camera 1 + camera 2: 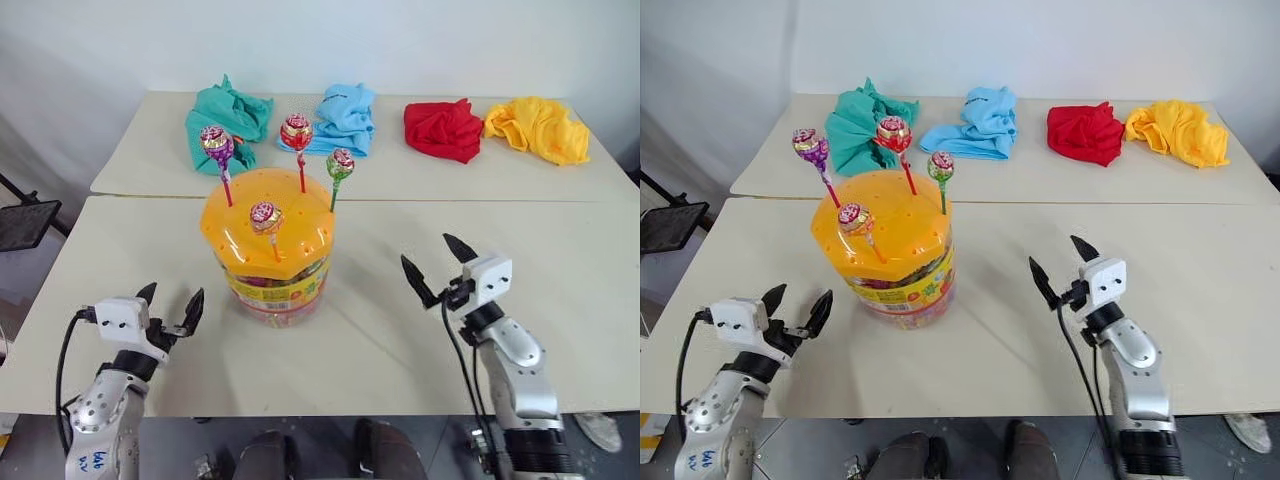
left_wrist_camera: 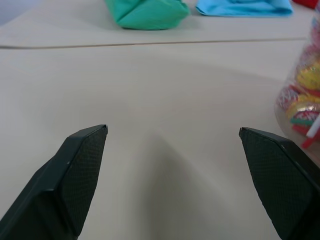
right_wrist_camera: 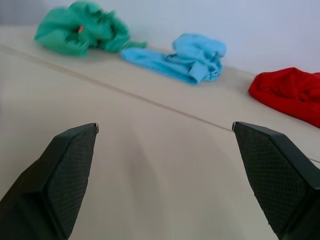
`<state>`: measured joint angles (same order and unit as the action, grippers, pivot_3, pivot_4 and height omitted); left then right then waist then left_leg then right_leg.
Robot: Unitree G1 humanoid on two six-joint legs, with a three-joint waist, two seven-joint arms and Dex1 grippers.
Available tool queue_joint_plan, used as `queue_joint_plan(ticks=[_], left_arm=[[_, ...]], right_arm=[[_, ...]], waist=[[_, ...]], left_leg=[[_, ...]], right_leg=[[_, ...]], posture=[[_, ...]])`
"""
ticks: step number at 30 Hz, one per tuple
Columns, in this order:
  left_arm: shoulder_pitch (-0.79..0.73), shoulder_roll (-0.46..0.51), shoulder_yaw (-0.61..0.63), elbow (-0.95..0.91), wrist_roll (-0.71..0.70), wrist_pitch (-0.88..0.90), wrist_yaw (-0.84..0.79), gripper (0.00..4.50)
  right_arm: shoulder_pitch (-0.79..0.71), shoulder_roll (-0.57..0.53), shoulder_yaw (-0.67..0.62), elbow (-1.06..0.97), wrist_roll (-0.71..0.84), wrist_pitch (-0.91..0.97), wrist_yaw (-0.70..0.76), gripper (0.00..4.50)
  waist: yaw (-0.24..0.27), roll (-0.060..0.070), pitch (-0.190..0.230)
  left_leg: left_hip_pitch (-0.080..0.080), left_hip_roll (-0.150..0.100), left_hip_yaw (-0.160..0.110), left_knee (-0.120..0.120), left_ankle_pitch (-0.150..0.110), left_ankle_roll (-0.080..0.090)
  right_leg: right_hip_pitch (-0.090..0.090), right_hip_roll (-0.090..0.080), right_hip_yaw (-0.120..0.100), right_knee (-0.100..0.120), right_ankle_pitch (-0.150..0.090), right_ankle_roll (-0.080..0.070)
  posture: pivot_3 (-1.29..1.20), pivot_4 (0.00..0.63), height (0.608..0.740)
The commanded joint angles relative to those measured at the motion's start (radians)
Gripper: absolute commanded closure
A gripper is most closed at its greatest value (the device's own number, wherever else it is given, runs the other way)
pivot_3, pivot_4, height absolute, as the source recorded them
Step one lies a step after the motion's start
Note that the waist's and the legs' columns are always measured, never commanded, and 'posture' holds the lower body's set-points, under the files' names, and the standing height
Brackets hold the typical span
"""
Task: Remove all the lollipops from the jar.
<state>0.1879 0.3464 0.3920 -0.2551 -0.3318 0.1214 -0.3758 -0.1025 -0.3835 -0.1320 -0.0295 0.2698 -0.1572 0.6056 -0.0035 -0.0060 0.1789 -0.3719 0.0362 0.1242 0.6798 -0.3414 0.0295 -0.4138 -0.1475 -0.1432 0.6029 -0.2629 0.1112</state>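
Observation:
My left gripper grabs the purple lollipop by its pink stick (image 1: 227, 188) next, to pull the lollipop out of the jar's orange lid (image 1: 265, 190).
The jar (image 1: 270, 260), a clear tub with a domed orange lid, stands on the near table a little left of centre. Several lollipops stick upright out of its lid: a purple one (image 1: 216, 143), a red one (image 1: 296, 132), a green one (image 1: 341, 163) and a red-pink one (image 1: 265, 216) at the front. My left gripper (image 1: 172, 305) hovers open just left of the jar, holding nothing. To the jar's right my right gripper (image 1: 440, 266) stands open and empty, pointing toward the far table. The jar's side (image 2: 302, 107) shows in the left wrist view.
Four crumpled cloths lie on the far table: green (image 1: 226, 122), blue (image 1: 342, 118), red (image 1: 444, 129) and yellow (image 1: 538, 127). A seam (image 1: 400, 200) runs between the two tables. A dark object (image 1: 25, 222) sits off the table's left edge.

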Motion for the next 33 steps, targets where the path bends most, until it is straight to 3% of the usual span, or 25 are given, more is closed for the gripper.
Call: queue_joint_plan(ticks=[1,2,6,9,12,15,17,21,26,30,33], left_arm=[[0.001,0.089,0.055,0.047,-0.053,-0.047,-0.13,0.02],[-0.016,0.116,0.086,0.071,-0.098,-0.049,-0.172,0.02],[-0.095,0.299,0.238,0.1,-0.525,0.182,-0.487,0.02],[-0.208,0.463,0.283,0.164,-0.697,0.361,-0.612,0.02],[-0.307,0.55,0.285,0.197,-0.787,0.476,-0.651,0.02],[-0.434,0.605,0.205,0.189,-0.786,0.517,-0.707,0.02],[-0.504,0.613,0.139,0.177,-0.755,0.524,-0.732,0.02],[-0.71,0.518,-0.015,0.241,-0.686,0.503,-0.723,0.02],[-0.761,0.439,-0.11,0.221,-0.645,0.502,-0.764,0.02],[-0.796,0.42,-0.096,0.25,-0.641,0.501,-0.76,0.87],[-0.807,0.406,-0.087,0.259,-0.649,0.509,-0.754,1.76]], right_arm=[[0.022,-0.067,-0.053,-0.068,0.14,0.018,0.136,0.0],[0.029,-0.088,-0.071,-0.098,0.195,0.05,0.166,0.0],[0.072,-0.161,-0.133,-0.324,0.474,0.197,0.247,0.0],[0.117,-0.2,-0.142,-0.492,0.616,0.269,0.275,0.0],[0.116,-0.207,-0.166,-0.565,0.711,0.311,0.248,0.0],[0.108,-0.211,-0.172,-0.637,0.757,0.294,0.31,0.0],[0.109,-0.197,-0.164,-0.678,0.767,0.279,0.338,0.0],[0.111,-0.163,-0.083,-0.703,0.638,0.212,0.4,0.0],[0.065,-0.136,-0.04,-0.634,0.542,0.167,0.407,0.0],[0.038,-0.123,-0.048,-0.609,0.524,0.157,0.377,0.0],[0.031,-0.121,-0.048,-0.606,0.524,0.157,0.363,0.0]], waist=[[0.0,0.0,0.0],[0.0,0.001,0.0],[0.001,0.001,0.001],[0.007,0.001,0.001],[0.004,0.001,0.001],[0.004,0.001,0.001],[0.006,0.001,0.001],[0.014,0.001,0.001],[0.003,0.0,0.001],[0.003,-0.001,0.001],[0.003,-0.001,0.001]], left_leg=[[0.0,0.001,0.0,0.0,0.0,0.0],[0.0,0.001,0.0,0.0,0.0,0.0],[-0.001,0.004,0.0,0.002,-0.001,-0.001],[0.0,0.004,-0.003,0.002,-0.002,-0.002],[0.0,0.004,-0.003,0.002,-0.002,-0.003],[0.001,0.002,-0.001,0.002,-0.003,-0.002],[0.001,0.002,-0.002,0.002,-0.003,-0.003],[0.001,-0.003,-0.001,0.002,-0.003,-0.004],[0.001,-0.003,0.002,0.002,-0.003,-0.004],[0.001,-0.001,0.001,0.002,-0.003,-0.005],[0.001,-0.001,0.001,0.003,-0.003,-0.005]], right_leg=[[0.0,0.0,0.0,0.0,0.0,0.0],[0.0,0.0,0.0,0.0,0.0,0.0],[0.0,0.001,-0.002,0.0,-0.001,-0.001],[0.001,0.001,-0.004,0.002,-0.001,-0.001],[0.002,0.002,-0.004,0.001,-0.001,-0.002],[0.002,0.001,-0.004,0.001,-0.001,-0.002],[0.002,0.002,-0.004,0.001,-0.001,-0.002],[0.002,0.004,-0.004,0.001,-0.001,-0.002],[0.001,0.005,-0.001,0.001,-0.001,-0.001],[0.001,0.007,-0.001,0.001,-0.002,0.0],[0.001,0.008,0.001,0.001,-0.002,0.0]], posture=[[0.0,0.15,0.74],[0.0,0.15,0.74],[0.0,0.15,0.74],[0.0,0.15,0.74],[0.0,0.15,0.74],[0.0,0.15,0.74],[0.0,0.15,0.74],[0.0,0.15,0.74],[0.0,0.15,0.74],[0.0,0.15,0.74],[0.0,0.15,0.74]])
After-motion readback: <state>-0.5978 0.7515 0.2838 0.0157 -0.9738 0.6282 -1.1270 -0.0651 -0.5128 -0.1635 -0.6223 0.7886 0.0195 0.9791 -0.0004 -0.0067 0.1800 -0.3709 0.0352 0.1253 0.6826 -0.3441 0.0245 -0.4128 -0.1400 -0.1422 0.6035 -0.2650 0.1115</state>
